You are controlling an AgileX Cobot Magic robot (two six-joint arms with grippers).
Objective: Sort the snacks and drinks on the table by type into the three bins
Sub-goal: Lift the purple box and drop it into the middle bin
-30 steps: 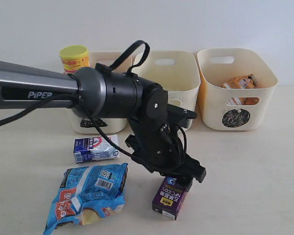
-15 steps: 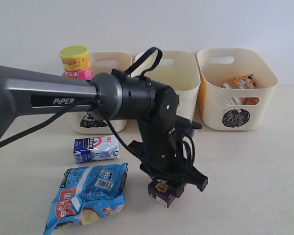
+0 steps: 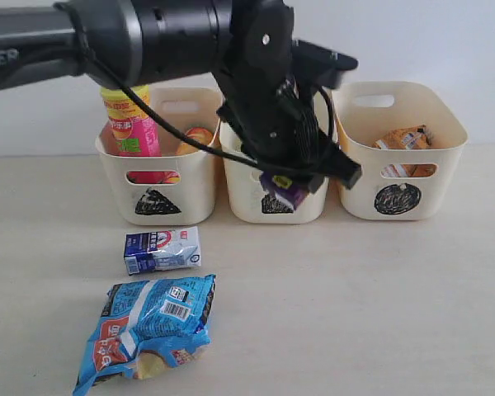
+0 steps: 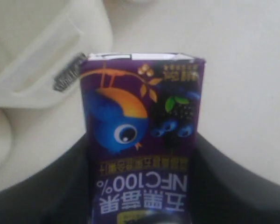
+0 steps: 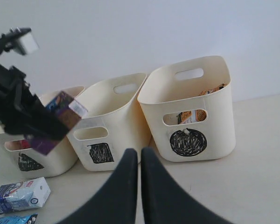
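Observation:
The purple carton is hanging in front of the square bin's opening (image 3: 320, 115), and it would miss the bin if I opened my left gripper now. I should first move it about 16 cm across, over the bin's opening, and then let go.
My left gripper (image 3: 295, 183) is shut on the dark purple carton (image 3: 282, 190), holding it in the air in front of the square bin (image 3: 241, 191). The carton (image 4: 142, 116) fills the left wrist view between the black fingers (image 4: 65, 182). The triangle bin (image 3: 195, 194) holds the pink-red canister (image 3: 132, 124) and an orange item (image 3: 198, 137). The orange-brown bag (image 3: 404, 139) lies in the circle bin (image 3: 442, 177). A blue-and-white carton (image 3: 161, 250) and a blue-white bag (image 3: 148, 326) lie on the table. My right gripper (image 5: 140, 156) is shut and empty, high over the table before the bins.
The left arm (image 3: 148, 37) stretches across the top of the exterior view, over the triangle bin. The bins stand side by side against a white wall. In the right wrist view the square bin (image 5: 116, 133) and circle bin (image 5: 214, 116) sit just ahead.
The left gripper closed on the purple carton on the table, then lifted it up and back to the front of the square bin. The right gripper stayed shut.

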